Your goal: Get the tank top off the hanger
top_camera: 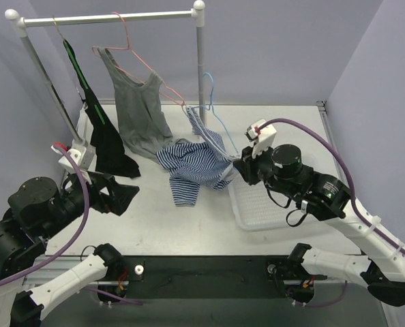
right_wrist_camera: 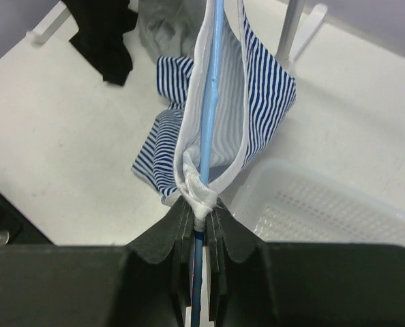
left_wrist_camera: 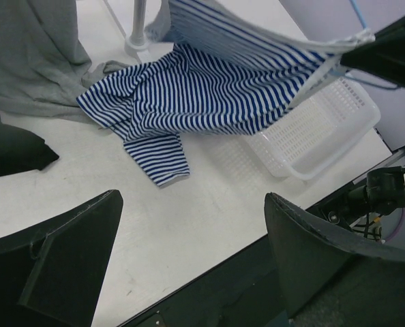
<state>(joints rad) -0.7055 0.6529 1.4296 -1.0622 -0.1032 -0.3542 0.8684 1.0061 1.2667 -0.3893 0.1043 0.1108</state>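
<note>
The blue hanger should be grabbed by my left gripper at its hook's base (top_camera: 211,105), so the hanger's arms stay free to remove the tank top.
The blue-and-white striped tank top (top_camera: 194,167) hangs from a light blue hanger (top_camera: 213,112), and its lower part lies crumpled on the table. My right gripper (top_camera: 241,163) is shut at the hanger's lower end. In the right wrist view the blue hanger wire (right_wrist_camera: 211,102) runs between the closed fingers of this gripper (right_wrist_camera: 201,212). The top's white strap (right_wrist_camera: 197,191) is bunched at their tips. My left gripper (top_camera: 129,195) hovers high at the left, open and holding nothing (left_wrist_camera: 192,197). The striped tank top (left_wrist_camera: 209,95) lies ahead of it, a short way off.
A white mesh basket (top_camera: 257,208) sits on the table under my right arm. On the white rack (top_camera: 107,17) at the back hang a grey tank top (top_camera: 138,109) on a pink hanger and a black garment (top_camera: 103,136). The rack's posts stand at the left and in the middle.
</note>
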